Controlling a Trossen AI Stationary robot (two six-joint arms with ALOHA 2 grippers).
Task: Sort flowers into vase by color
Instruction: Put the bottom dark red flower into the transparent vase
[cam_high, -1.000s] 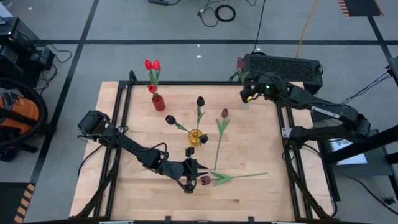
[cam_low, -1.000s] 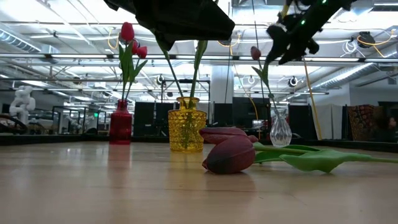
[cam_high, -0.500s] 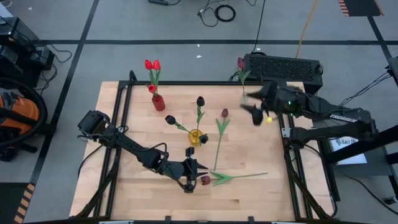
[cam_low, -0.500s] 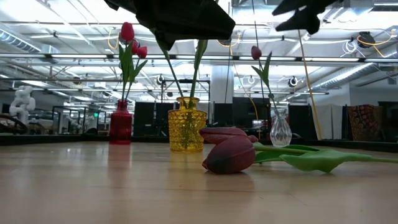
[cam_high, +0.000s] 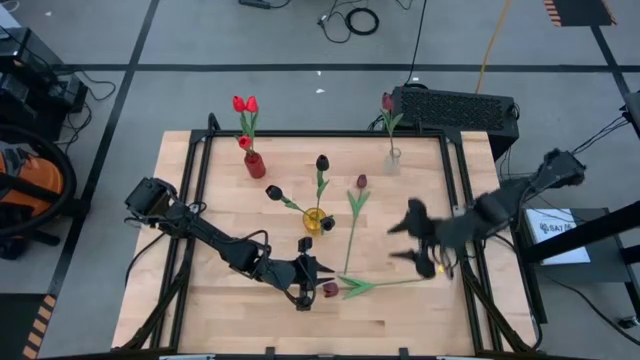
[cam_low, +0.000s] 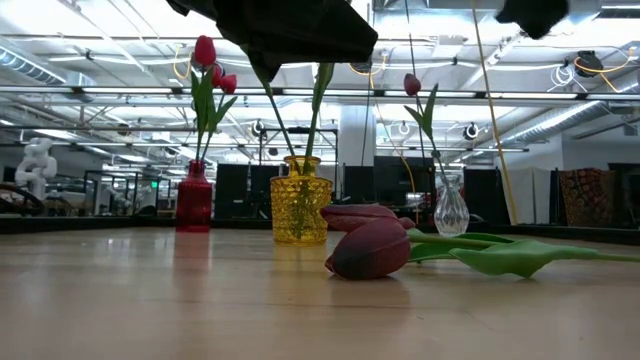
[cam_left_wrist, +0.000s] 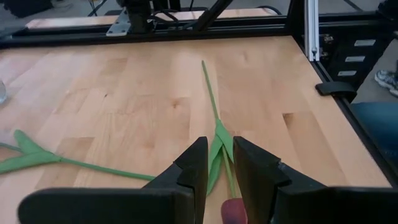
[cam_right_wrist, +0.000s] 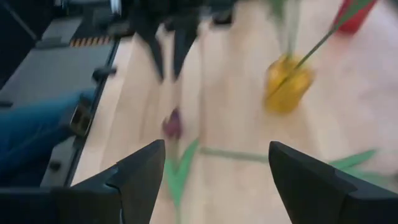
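Note:
The right gripper grabs the maroon tulip by its green stem below the leaves next, to add it to the clear vase (cam_high: 392, 160).
Two maroon tulips lie flat on the table. One has its head (cam_high: 330, 289) (cam_low: 370, 250) near the middle of the near side. The other's head (cam_high: 361, 182) points to the far side. A red vase (cam_high: 255, 165) holds red tulips, a yellow vase (cam_high: 316, 221) holds black ones, and a clear vase (cam_high: 392, 160) holds one maroon tulip. My left gripper (cam_high: 312, 272) (cam_left_wrist: 221, 144) hovers above the near tulip's head (cam_left_wrist: 233, 213), fingers a narrow gap apart. My right gripper (cam_high: 402, 235) (cam_right_wrist: 214, 180) is wide open above the table's right part, touching nothing.
The near tulip's stem (cam_high: 395, 284) (cam_left_wrist: 211, 93) runs toward the table's right edge, below my right gripper. The black frame rails (cam_high: 455, 200) border the table. A black box (cam_high: 455, 105) sits beyond the far right corner. Bare wood lies along the near edge (cam_high: 250, 320).
My right gripper has drawn away from the maroon tulip in the clear vase and swung fast toward the near edge, ending over the table's right part. That tulip stays upright in its vase. My left arm has kept still.

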